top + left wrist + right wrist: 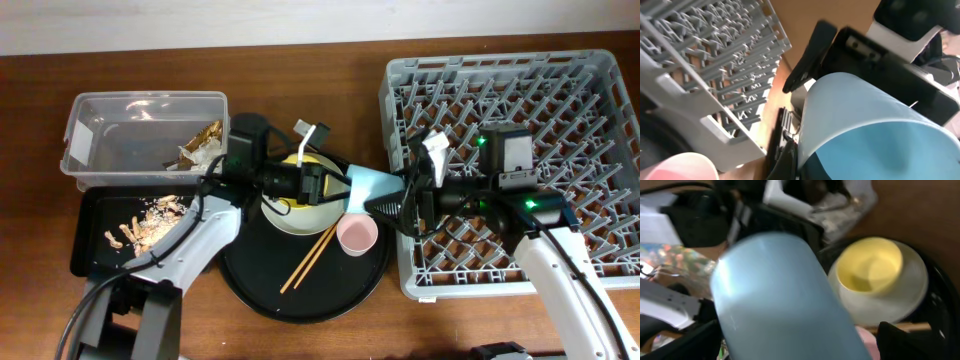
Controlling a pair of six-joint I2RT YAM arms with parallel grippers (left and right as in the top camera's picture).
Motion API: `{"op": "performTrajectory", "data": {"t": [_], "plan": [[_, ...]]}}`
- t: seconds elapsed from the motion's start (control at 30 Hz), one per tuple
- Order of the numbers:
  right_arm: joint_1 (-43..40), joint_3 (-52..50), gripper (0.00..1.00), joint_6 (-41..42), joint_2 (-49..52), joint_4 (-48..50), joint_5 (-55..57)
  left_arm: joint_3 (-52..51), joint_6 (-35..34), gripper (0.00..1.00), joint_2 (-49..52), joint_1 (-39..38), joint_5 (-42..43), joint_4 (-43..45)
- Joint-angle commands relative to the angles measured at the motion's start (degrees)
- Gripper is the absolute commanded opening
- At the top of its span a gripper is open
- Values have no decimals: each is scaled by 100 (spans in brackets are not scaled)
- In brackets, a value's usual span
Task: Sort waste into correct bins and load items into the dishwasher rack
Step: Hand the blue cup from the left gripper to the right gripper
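I need to grab the blue cup (372, 184) across its sides at the base end with my right gripper. The cup's rim then stays free, so the cup can go into the dishwasher rack with its rim facing down.
The blue cup (372, 184) hangs on its side over the round black tray, between both arms. My left gripper (340, 187) is shut on the blue cup's (865, 120) rim, one finger inside it. My right gripper (386, 205) is open, and its fingers (910, 340) stand on either side of the blue cup (775, 295). The yellow bowl (870, 265) sits in the pale plate (300, 218). The pink cup (357, 235) and chopsticks (312, 257) lie on the tray. The dishwasher rack (560, 110) stands at the right.
A clear tub (140, 135) at the back left holds a gold foil wrapper (205, 145). The shallow black tray (95, 230) in front of it holds food scraps (150, 220). The round black tray (300, 290) lies between the arms, next to the rack's left wall (705, 60).
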Motion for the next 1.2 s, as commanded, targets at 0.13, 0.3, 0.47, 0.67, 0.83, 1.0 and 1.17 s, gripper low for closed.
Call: {"op": "performTrajectory", "data": {"t": [0.13,0.3,0.47,0.67,0.83,1.0,1.17], "plan": [[-13,70,91,-66,42,-96,-798,44,-234,0,13,-66,284,188],[-13,70,92,-76,42,-92,-752,44,-619,0,13,0,328,715],[-96,70,91,-321,42,-24,-756,44,-654,0,13,240,640,710],[-203,72,90,-319,42,48,-765,44,-654,0,13,319,675,713],[-199,72,91,-321,42,109,-780,44,-654,0,13,236,675,713],[-199,72,88,-319,42,103,-782,44,-656,0,13,219,688,713],[-199,72,85,-319,42,101,-780,44,-654,0,13,219,715,715]]}}
